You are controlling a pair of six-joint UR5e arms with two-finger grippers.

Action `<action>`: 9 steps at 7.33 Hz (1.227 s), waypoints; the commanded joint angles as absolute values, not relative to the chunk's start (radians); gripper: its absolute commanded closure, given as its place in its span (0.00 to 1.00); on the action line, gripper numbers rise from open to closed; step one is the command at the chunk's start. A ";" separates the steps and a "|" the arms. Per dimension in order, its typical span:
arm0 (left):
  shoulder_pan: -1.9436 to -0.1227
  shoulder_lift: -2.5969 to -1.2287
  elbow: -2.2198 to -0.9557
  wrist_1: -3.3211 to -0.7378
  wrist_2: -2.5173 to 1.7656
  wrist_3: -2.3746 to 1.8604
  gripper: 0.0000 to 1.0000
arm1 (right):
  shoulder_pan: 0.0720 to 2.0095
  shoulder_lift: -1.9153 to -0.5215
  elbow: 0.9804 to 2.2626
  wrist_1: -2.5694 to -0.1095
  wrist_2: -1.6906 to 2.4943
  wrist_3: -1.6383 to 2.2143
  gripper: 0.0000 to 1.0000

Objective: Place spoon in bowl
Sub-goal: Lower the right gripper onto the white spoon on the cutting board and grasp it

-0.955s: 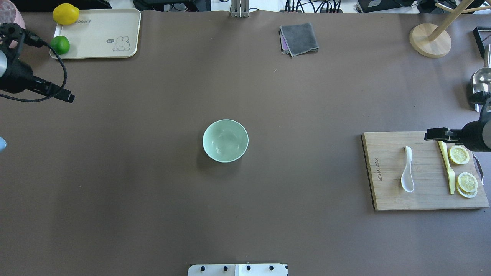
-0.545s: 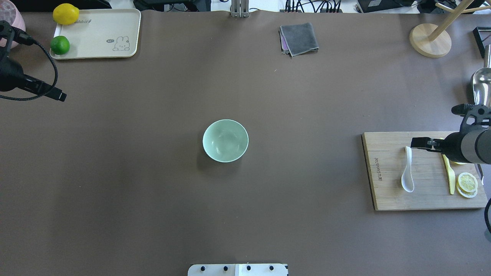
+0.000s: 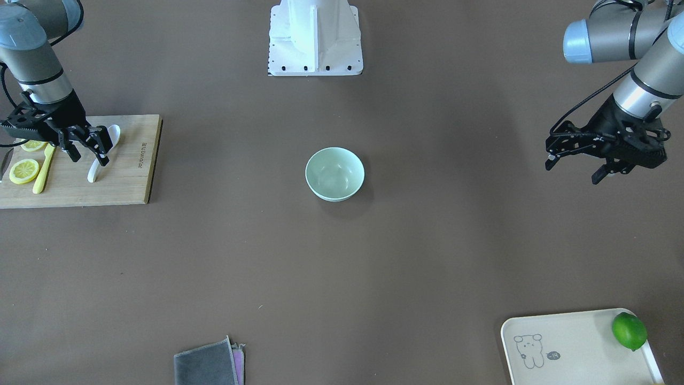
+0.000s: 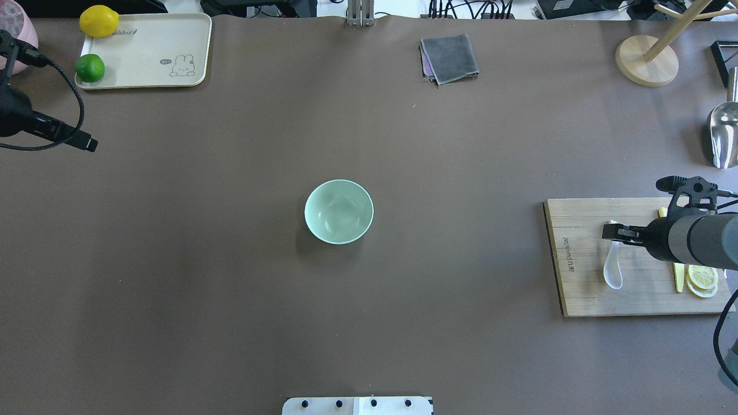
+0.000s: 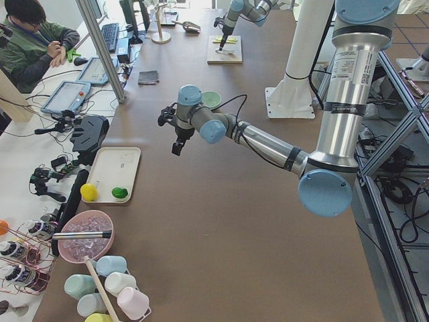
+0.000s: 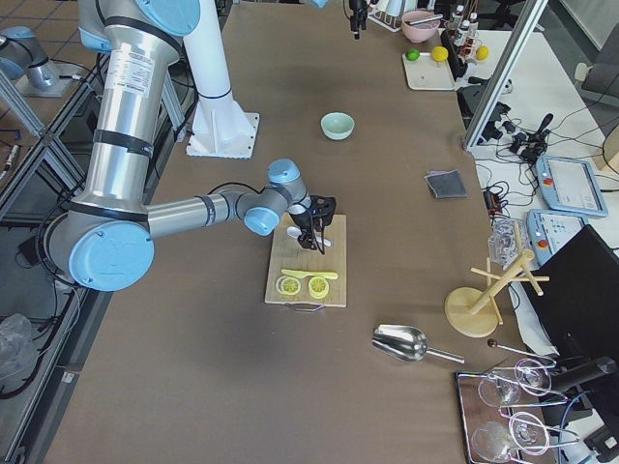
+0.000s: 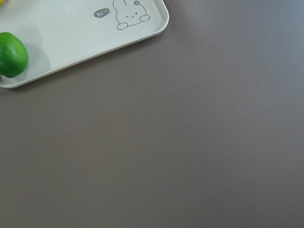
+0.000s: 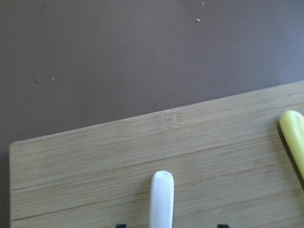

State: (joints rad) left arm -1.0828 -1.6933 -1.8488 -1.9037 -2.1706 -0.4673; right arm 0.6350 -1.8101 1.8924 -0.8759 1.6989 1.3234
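Observation:
My right gripper should grab the white spoon by its handle (image 3: 94, 170) next, and then I will put the spoon in the bowl (image 3: 334, 173).
The white spoon (image 4: 612, 274) lies on a wooden cutting board (image 4: 582, 288) at the right, its scoop toward the robot. It also shows in the front-facing view (image 3: 113, 133) and in the right wrist view (image 8: 161, 194). My right gripper (image 4: 611, 232) is open above the far end of the spoon's handle, one finger on each side; it also shows in the front-facing view (image 3: 87, 152). The mint-green bowl (image 4: 338, 211) stands empty at the table's middle, far from both grippers. My left gripper (image 3: 574, 167) is open and empty, held above the table's left part.
On the board lie a yellow knife (image 4: 679, 278) and lemon slices (image 4: 703, 276). A cream tray (image 4: 155, 52) with a lime (image 4: 90, 68) and a lemon (image 4: 99, 21) is far left. A grey cloth (image 4: 450, 57), a wooden stand (image 4: 646, 60) and a metal scoop (image 4: 723, 135) are at the back right.
My right gripper has moved left across the board, from over the knife to over the spoon's handle. My left arm has drawn back a little to the left.

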 commanded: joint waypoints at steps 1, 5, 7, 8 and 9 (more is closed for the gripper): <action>-1.081 -1.694 -1.850 -1.904 -2.171 -0.471 0.01 | 0.615 -1.812 1.896 -0.876 1.692 1.327 0.47; -1.078 -1.695 -1.845 -1.904 -2.171 -0.471 0.01 | 0.603 -1.810 1.919 -0.877 1.684 1.341 1.00; -1.078 -1.695 -1.844 -1.905 -2.169 -0.471 0.01 | 0.598 -1.746 1.976 -0.944 1.689 1.398 1.00; -1.078 -1.695 -1.844 -1.905 -2.169 -0.471 0.01 | 0.598 -1.611 1.974 -1.094 1.681 1.478 1.00; -1.078 -1.695 -1.842 -1.905 -2.169 -0.472 0.01 | 0.566 -1.441 1.970 -1.305 1.631 1.591 1.00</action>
State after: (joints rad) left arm -1.0784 -1.6952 -1.8436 -1.9052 -2.1691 -0.4713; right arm 0.5905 -1.6204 1.9699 -1.0901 1.6710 1.4728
